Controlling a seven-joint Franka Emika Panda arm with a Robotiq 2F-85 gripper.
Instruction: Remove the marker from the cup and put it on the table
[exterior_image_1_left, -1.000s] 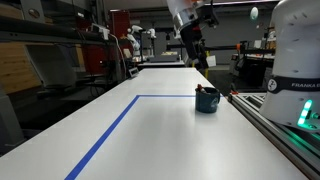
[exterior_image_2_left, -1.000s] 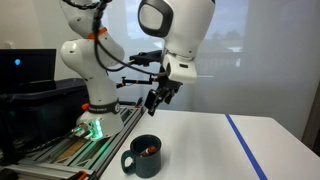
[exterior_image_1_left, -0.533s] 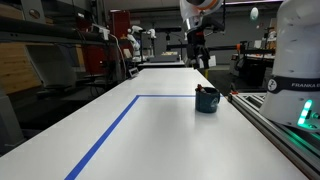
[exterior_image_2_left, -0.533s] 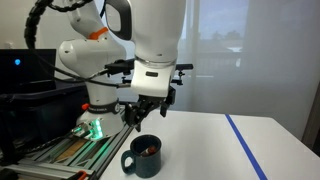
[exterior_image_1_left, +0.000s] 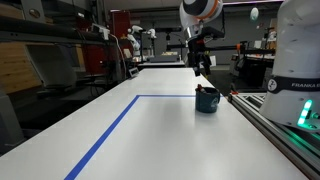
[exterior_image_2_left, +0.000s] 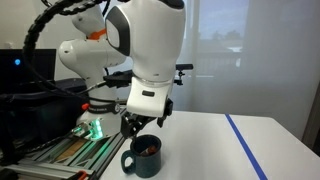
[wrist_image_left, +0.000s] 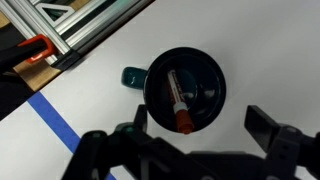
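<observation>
The robot's fingers are above the cup's rim, so they would miss the red-brown marker (exterior_image_2_left: 149, 150) if they closed now. The gripper should first move lower, then close on the marker.
The dark teal cup (wrist_image_left: 185, 88) stands upright on the white table (wrist_image_left: 270, 50), its handle pointing left in the wrist view. The red-brown marker (wrist_image_left: 178, 102) leans inside it, one end resting on the rim. The cup also shows in both exterior views (exterior_image_1_left: 207, 100) (exterior_image_2_left: 144, 156), with a glimpse of the marker (exterior_image_2_left: 149, 150) inside. My gripper (wrist_image_left: 197, 125) (exterior_image_2_left: 141, 125) hangs directly above the cup, open and empty, its fingers spread on either side of it. It also shows above the cup in an exterior view (exterior_image_1_left: 200, 66).
A blue tape line (exterior_image_1_left: 115, 125) (wrist_image_left: 55, 120) marks a rectangle on the table. A metal rail with cables (exterior_image_1_left: 275, 125) (wrist_image_left: 80, 25) runs along the table edge close to the cup. The arm's base (exterior_image_2_left: 95, 110) stands behind the cup.
The gripper has swung over and come down from high beside the cup to straight above it. The cup and marker have not moved.
</observation>
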